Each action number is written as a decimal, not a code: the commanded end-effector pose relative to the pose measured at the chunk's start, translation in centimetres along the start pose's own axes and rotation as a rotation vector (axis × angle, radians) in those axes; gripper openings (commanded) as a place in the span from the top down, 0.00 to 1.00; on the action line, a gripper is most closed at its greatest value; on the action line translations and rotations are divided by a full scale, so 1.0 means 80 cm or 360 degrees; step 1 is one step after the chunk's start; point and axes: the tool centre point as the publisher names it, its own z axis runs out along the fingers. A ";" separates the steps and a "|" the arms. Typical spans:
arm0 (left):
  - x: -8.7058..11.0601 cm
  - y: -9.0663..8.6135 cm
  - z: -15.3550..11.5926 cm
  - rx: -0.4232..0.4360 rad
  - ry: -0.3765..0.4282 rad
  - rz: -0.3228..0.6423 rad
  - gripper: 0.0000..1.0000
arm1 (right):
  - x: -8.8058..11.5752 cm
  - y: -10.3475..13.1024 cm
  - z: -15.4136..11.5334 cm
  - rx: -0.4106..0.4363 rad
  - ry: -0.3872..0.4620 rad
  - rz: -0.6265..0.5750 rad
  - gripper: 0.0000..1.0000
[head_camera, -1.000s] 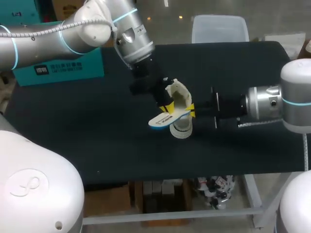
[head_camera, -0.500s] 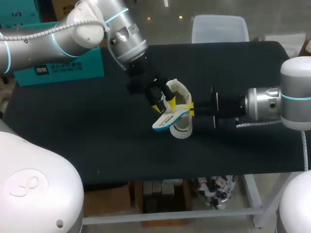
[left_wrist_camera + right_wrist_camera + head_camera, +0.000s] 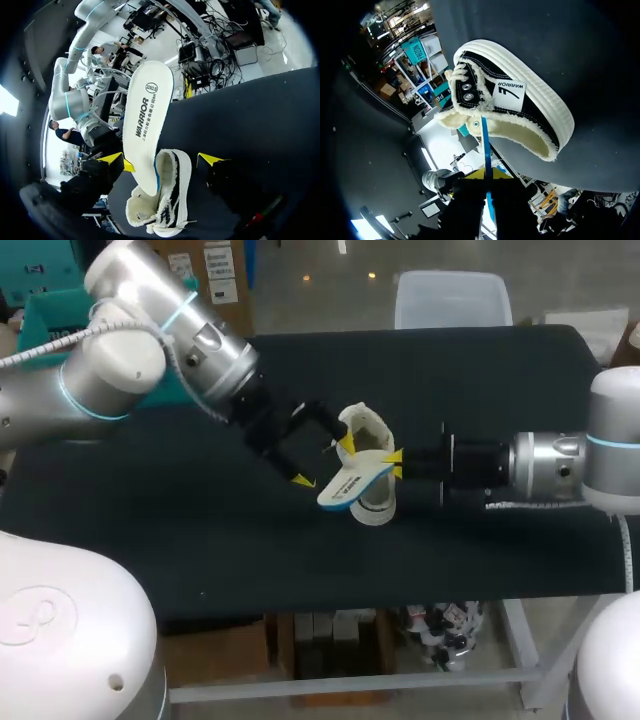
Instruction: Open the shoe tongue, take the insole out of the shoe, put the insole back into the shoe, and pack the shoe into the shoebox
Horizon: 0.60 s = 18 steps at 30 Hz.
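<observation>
The insole should next be grabbed by its middle [image 3: 359, 469] beside the WARRIOR lettering with my left gripper, so it can go back into the shoe [image 3: 372, 502].
A black low shoe [image 3: 372, 502] with cream fleecy lining rests on the black table [image 3: 180, 540] near its middle. A white insole [image 3: 352, 483] with a blue edge hangs over the shoe's opening, and my right gripper [image 3: 394, 463] is shut on its end. In the right wrist view the insole [image 3: 484, 142] shows edge-on between the right gripper [image 3: 488, 175] fingers, with the shoe [image 3: 520, 102] just ahead. My left gripper [image 3: 322, 462] stands open just left of the insole. In its own view the left gripper [image 3: 161, 160] straddles the insole [image 3: 146, 120] and shoe [image 3: 172, 200] without touching them.
A teal box [image 3: 45, 320] sits at the table's far left, mostly hidden behind my left arm. A clear plastic bin [image 3: 452, 298] stands at the far edge. Bare black tabletop lies in front of the shoe and to the right.
My left gripper has opened, let go of the insole and drawn back to the left. The right gripper keeps its hold on the insole, which has tilted slightly.
</observation>
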 end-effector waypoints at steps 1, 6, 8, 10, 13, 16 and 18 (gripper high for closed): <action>0.003 -0.006 0.002 -0.0119 -0.0030 -0.0059 0.00 | -0.001 0.000 -0.001 0.0005 0.0008 -0.0001 1.00; 0.003 -0.006 0.002 -0.0119 -0.0030 -0.0059 0.00 | -0.001 0.000 -0.001 0.0005 0.0008 -0.0001 1.00; 0.004 -0.002 0.018 -0.0068 -0.0094 -0.0065 0.00 | -0.001 0.000 -0.001 0.0005 0.0008 -0.0001 1.00; 0.006 0.002 0.028 -0.0029 -0.0220 -0.0091 0.00 | -0.001 0.000 -0.001 0.0005 0.0008 -0.0001 1.00; 0.008 0.008 0.039 -0.0037 -0.0345 -0.0117 0.00 | -0.002 0.003 -0.001 0.0019 0.0041 0.0034 1.00; 0.010 0.015 0.042 -0.0042 -0.0455 -0.0138 0.00 | -0.001 0.004 -0.002 0.0022 0.0083 0.0045 1.00; 0.013 0.021 0.041 -0.0077 -0.0497 -0.0151 0.11 | 0.000 0.003 -0.003 0.0014 0.0086 0.0050 1.00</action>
